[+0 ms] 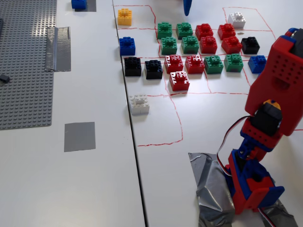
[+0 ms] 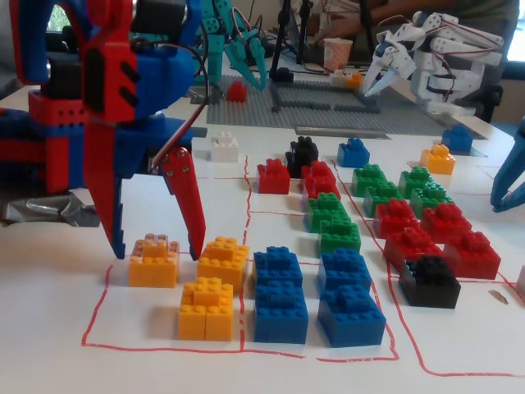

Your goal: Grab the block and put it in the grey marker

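I need to grip the yellow-orange block by its opposite sides next, so that I can put it in the grey marker [image 1: 79, 136].
In a fixed view my gripper [image 2: 157, 255] is open, its red fingers [image 2: 190, 209] reaching down on either side of a yellow-orange block [image 2: 154, 263] in the front left red-outlined cell. The fingers stand a little apart from the block. Two more yellow-orange blocks [image 2: 223, 263] [image 2: 206, 309] sit right beside it, and another [image 2: 437, 158] stands far back; that one also shows in the other fixed view [image 1: 124, 16]. The grey marker [image 1: 79, 136] lies flat on the left table. There only the arm's base and upper links [image 1: 265, 142] show; the gripper is out of frame.
Rows of red [image 1: 179, 81], green [image 1: 189, 44], black [image 1: 132, 66], blue [image 1: 127, 46] and white [image 1: 139, 104] bricks fill the red-outlined cells. A studded grey baseplate [image 1: 23, 66] and a tape strip [image 1: 58, 48] lie at left. A blue claw [image 2: 509, 176] hangs at right.
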Controlling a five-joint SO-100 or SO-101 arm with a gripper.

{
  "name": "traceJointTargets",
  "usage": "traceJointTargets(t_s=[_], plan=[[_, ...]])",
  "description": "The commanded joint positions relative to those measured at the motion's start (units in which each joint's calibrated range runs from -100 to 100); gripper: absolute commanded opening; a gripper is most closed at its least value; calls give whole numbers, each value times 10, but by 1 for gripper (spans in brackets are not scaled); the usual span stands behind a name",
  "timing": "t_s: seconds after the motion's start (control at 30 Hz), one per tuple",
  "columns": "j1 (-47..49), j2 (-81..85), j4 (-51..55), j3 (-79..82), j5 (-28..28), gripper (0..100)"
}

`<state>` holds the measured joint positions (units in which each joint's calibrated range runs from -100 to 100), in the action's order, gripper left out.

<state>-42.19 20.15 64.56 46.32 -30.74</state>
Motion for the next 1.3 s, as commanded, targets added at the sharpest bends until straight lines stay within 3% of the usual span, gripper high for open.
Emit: traceJointTargets(t_s=[0.0,1.13,1.27], plan=[[-10,29,9,-60,-6,27],[-28,-35,-30,-72,-1,21],[-28,-35,-31,-70,-4,16]])
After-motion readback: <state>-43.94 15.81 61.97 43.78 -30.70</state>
